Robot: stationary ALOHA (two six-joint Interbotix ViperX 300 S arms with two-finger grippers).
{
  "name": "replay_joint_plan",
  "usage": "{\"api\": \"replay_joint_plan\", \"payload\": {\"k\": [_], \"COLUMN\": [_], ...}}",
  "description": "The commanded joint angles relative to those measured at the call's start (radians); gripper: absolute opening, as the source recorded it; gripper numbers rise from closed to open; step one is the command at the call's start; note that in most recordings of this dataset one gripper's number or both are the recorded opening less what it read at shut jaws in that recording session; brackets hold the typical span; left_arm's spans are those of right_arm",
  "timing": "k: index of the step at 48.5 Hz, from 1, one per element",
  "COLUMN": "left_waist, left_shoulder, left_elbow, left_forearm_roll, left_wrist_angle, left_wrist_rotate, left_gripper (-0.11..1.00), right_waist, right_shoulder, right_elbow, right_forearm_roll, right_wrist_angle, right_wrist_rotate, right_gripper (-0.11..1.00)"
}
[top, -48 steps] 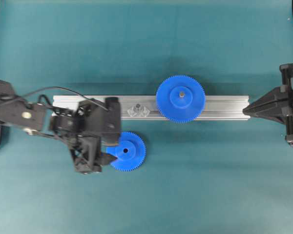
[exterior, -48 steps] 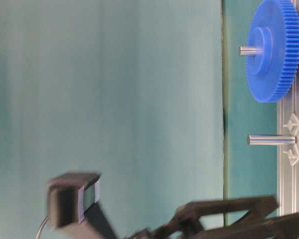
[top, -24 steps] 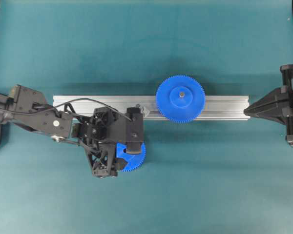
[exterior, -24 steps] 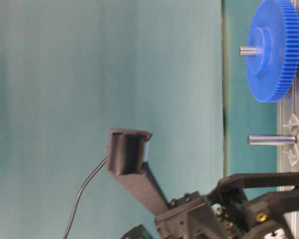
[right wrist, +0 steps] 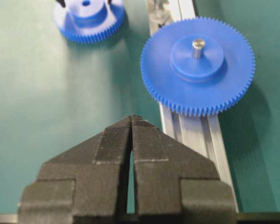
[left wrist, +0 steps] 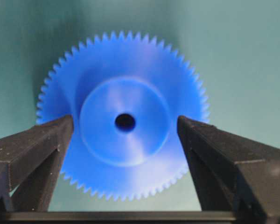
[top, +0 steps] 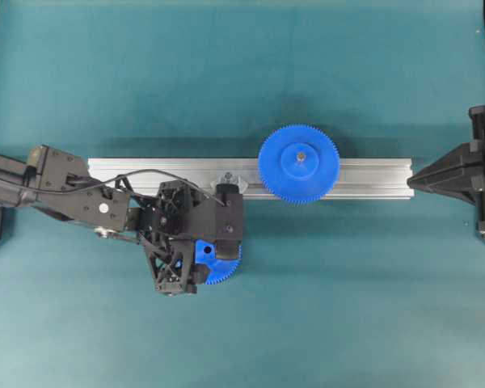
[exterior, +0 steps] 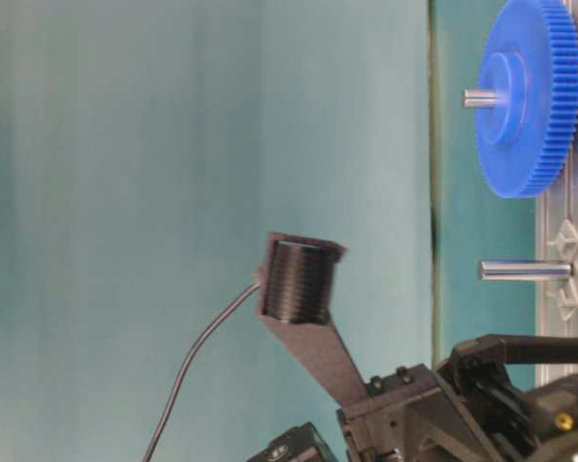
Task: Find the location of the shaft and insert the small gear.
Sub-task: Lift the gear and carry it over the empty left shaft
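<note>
It's too early for my left gripper to close on the small gear, because both fingers still need to go a little lower beside the small gear's raised middle (top: 208, 251).
The small gear (left wrist: 130, 95) lies flat on the green mat in front of the rail, blue with a raised hub and a dark centre hole. In the overhead view only its right rim (top: 225, 268) shows under the left wrist. My left gripper (left wrist: 125, 125) is open and hangs over it, one finger on each side of the hub, with gaps. The shaft (exterior: 525, 270) stands as a thin grey pin on a silvery bracket (top: 225, 177) on the rail, just beyond the left wrist. My right gripper (right wrist: 131, 119) is shut and empty at the rail's right end (top: 410, 179).
A larger blue gear (top: 298, 163) with a grey pin in its hub sits on the aluminium rail (top: 372, 178), right of the bracket. The rail runs left to right across the green mat. Black frame posts stand at both side edges.
My left arm has swung right and come over the small gear, covering most of it in the overhead view. The gear, the shaft and the larger gear have stayed put.
</note>
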Motion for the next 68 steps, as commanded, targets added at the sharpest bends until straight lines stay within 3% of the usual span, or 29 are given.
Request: {"api": "replay_joint_plan", "payload": {"k": [1,44,51,58,68], "left_waist": [-0.008,-0.008,-0.008,-0.012,-0.014], "left_shoulder": [-0.009,0.021,0.023,0.025,0.003], "left_elbow": [-0.025,-0.055,-0.066,-0.084,-0.117], "left_forearm_roll": [0.003,0.003,0.003,0.003,0.003], "left_wrist_angle": [0.014,0.097,0.115,0.144,0.181], "left_wrist_rotate": [0.005,0.002,0.002,-0.002,0.015], "left_gripper": [0.92,0.91,0.84,0.65,0.65], "right_waist": [-0.003,-0.003,-0.003,-0.003,-0.003], "right_shoulder": [0.006,-0.009,-0.011,-0.012,-0.014], "right_elbow": [-0.008,-0.006,-0.005,-0.005,-0.005], "right_forearm_roll": [0.0,0.0,0.0,0.0,0.0], "right_wrist_angle": [-0.002,-0.002,-0.002,-0.002,-0.002], "right_wrist_rotate": [0.009,0.011,0.011,0.011,0.011], "right_gripper": [0.02,0.02,0.02,0.02,0.02]}}
